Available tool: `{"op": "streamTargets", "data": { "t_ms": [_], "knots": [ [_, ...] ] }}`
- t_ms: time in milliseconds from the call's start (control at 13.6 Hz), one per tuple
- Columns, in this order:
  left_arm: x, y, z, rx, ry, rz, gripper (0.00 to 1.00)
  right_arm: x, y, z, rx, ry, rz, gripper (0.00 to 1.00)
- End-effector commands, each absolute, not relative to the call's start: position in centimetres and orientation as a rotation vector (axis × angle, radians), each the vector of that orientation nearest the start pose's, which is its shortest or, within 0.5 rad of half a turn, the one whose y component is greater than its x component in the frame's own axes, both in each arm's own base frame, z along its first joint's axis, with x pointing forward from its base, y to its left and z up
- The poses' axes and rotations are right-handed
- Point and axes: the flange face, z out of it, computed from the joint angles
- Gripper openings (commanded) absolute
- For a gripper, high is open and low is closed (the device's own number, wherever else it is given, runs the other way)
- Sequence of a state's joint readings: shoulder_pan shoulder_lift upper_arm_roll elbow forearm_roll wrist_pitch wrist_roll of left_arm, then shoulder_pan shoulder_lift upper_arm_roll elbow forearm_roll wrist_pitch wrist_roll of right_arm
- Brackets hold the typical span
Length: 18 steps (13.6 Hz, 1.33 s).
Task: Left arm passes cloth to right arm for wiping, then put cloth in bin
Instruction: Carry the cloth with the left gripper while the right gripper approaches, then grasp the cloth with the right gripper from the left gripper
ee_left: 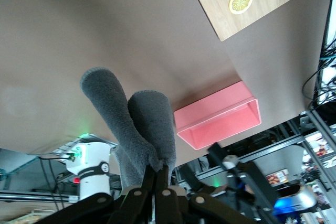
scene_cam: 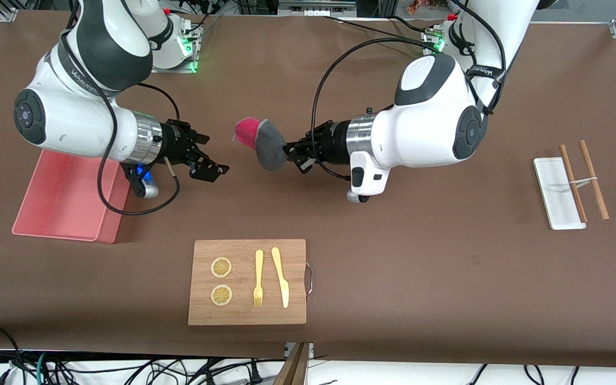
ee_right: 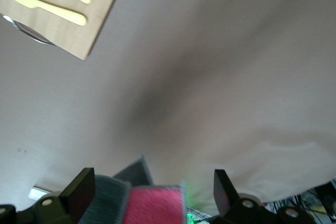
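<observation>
The right gripper grabs the cloth by its free magenta-and-grey end (scene_cam: 246,131) (ee_right: 149,198) next, to take over the cloth for wiping.
The cloth (scene_cam: 266,143) hangs in the air over the bare brown table, grey with a magenta-red face toward the right arm. My left gripper (scene_cam: 291,155) is shut on its grey edge; in the left wrist view the fingers (ee_left: 159,170) pinch the cloth (ee_left: 137,125) at its base. My right gripper (scene_cam: 216,155) is open, pointing at the cloth with a small gap between them. In the right wrist view the cloth (ee_right: 152,205) shows between the two spread fingertips (ee_right: 80,186). The pink bin (scene_cam: 109,216) stands at the right arm's end of the table, partly under that arm.
A wooden board (scene_cam: 297,251) with two lemon slices (scene_cam: 221,267), a yellow fork (scene_cam: 258,278) and knife (scene_cam: 281,277) lies near the front camera. A small white board (scene_cam: 551,198) with wooden legs (scene_cam: 594,179) lies toward the left arm's end.
</observation>
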<state>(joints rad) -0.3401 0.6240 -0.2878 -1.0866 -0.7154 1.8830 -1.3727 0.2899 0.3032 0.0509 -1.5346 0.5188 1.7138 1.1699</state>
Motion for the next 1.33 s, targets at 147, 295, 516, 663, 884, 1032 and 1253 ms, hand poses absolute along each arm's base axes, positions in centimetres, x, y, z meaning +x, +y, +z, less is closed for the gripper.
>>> {"op": "streamTargets", "data": {
  "t_ms": [147, 295, 516, 663, 884, 1032, 1253],
  "knots": [
    [62.4, -42.3, 52.4, 2.061, 1.161, -0.813, 0.0, 57.0, 25.8, 48.7, -2.399, 1.337, 0.822, 1.0],
    [62.5, -42.1, 52.4, 2.057, 1.164, -0.81, 0.0, 56.5, 25.7, 48.5, -2.331, 1.347, 0.874, 1.0],
    [62.6, -42.0, 52.4, 2.058, 1.163, -0.81, 0.0, 56.0, 25.4, 48.0, -2.195, 1.401, 0.89, 1.0],
    [62.7, -41.8, 52.3, 2.057, 1.165, -0.808, 0.0, 55.4, 25.3, 47.0, -2.124, 1.444, 0.863, 1.0],
    [62.9, -41.5, 52.4, 2.054, 1.166, -0.803, 0.0, 54.8, 26.3, 45.8, -2.06, 1.463, 0.863, 0.99],
    [62.9, -41.4, 52.4, 2.055, 1.164, -0.801, 0.0, 54.3, 27.2, 44.9, -2.018, 1.481, 0.849, 0.99],
    [62.9, -41.4, 52.4, 2.055, 1.164, -0.801, 0.0, 54.1, 28.4, 44.2, -1.976, 1.486, 0.852, 0.41]
  ]
}}
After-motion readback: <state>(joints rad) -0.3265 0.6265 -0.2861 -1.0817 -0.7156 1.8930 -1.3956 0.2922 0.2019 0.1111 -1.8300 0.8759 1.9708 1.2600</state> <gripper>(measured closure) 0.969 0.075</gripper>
